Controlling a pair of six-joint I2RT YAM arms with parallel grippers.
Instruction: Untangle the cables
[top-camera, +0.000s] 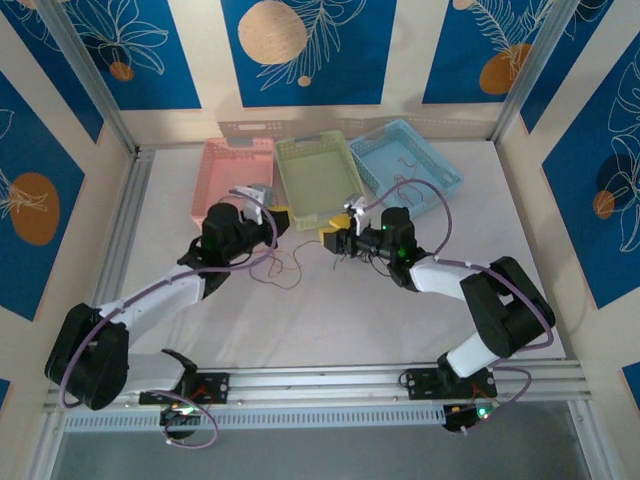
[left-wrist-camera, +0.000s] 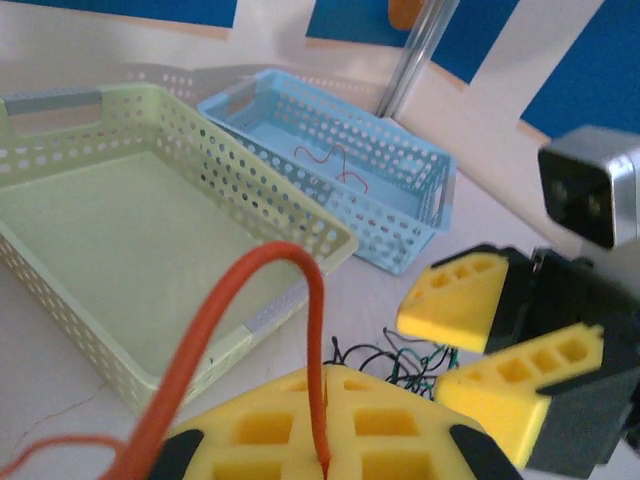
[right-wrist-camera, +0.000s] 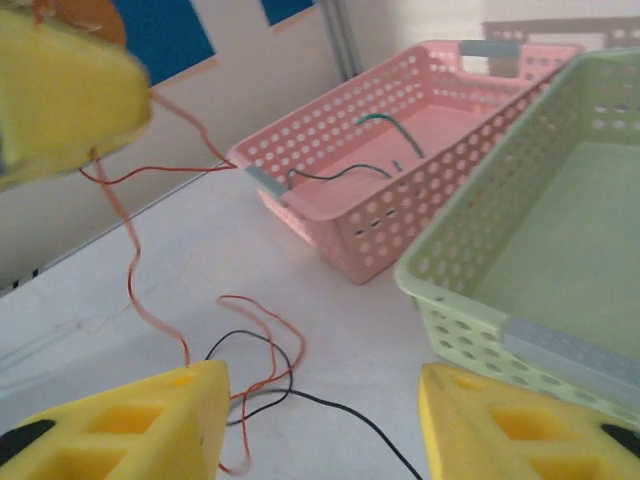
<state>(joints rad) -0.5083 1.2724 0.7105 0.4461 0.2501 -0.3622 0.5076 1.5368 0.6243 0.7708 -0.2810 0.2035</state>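
Observation:
The orange cable (left-wrist-camera: 300, 262) has loose loops. My right gripper should grab only that cable by those loops and leave the black cable out, to untangle it into the blue basket.
My left gripper (left-wrist-camera: 328, 390) is shut on an orange cable (left-wrist-camera: 300, 262) that arches up out of its pads. From there the cable (right-wrist-camera: 135, 270) runs down to loose loops on the white table, crossing a black cable (right-wrist-camera: 330, 405). My right gripper (right-wrist-camera: 320, 435) is open just above the orange cable and the black cable, which lie on the table beyond its empty fingers. A small black and green tangle (left-wrist-camera: 405, 365) lies under the right gripper's yellow fingers (left-wrist-camera: 470, 300). From above, the left gripper (top-camera: 280, 219) and right gripper (top-camera: 335, 238) face each other close together, with thin loops (top-camera: 285, 268) below.
Three perforated baskets stand at the back. The pink basket (right-wrist-camera: 330, 190) holds green cable (right-wrist-camera: 400, 132). The green basket (left-wrist-camera: 60, 290) is bare. The blue basket (left-wrist-camera: 400, 215) holds a red cable (left-wrist-camera: 335, 165). Metal frame rails border the table.

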